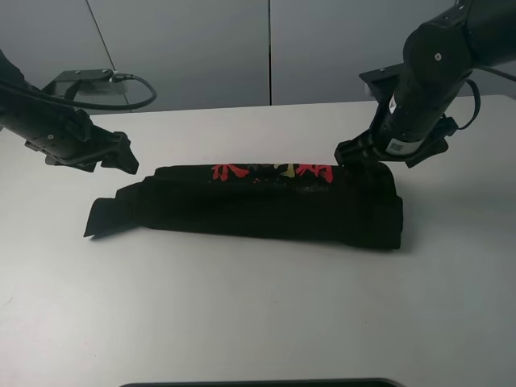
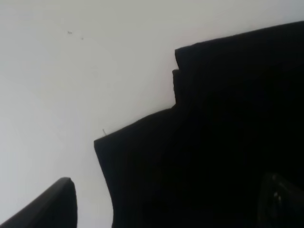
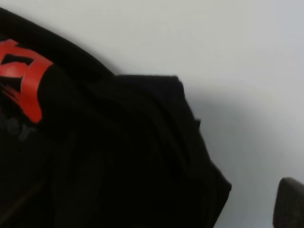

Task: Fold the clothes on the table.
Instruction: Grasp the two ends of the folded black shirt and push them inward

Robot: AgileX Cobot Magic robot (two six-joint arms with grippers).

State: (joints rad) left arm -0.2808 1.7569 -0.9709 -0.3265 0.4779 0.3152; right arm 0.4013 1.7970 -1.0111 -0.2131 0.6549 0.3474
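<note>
My right gripper should next grab the black T-shirt's end (image 1: 369, 179) beside the red characters. Then it can fold the black T-shirt (image 1: 266, 205) up smaller.
The black T-shirt (image 1: 266, 205) lies on the white table (image 1: 258, 314), folded into a long narrow band, with red and yellow characters (image 1: 274, 171) showing along its far edge. A sleeve end sticks out at the left. My left gripper (image 1: 121, 160) hovers just off the band's far left end, and in the left wrist view its fingers (image 2: 47, 206) stand wide apart over the cloth (image 2: 213, 142), holding nothing. My right gripper (image 1: 348, 153) is at the far right end, above the cloth (image 3: 118, 152). Only one of its fingers (image 3: 290, 204) shows, clear of the cloth.
Grey wall panels stand behind the table. A grey box with a black cable (image 1: 85, 81) sits at the back left. A dark edge (image 1: 258, 383) runs along the front of the table.
</note>
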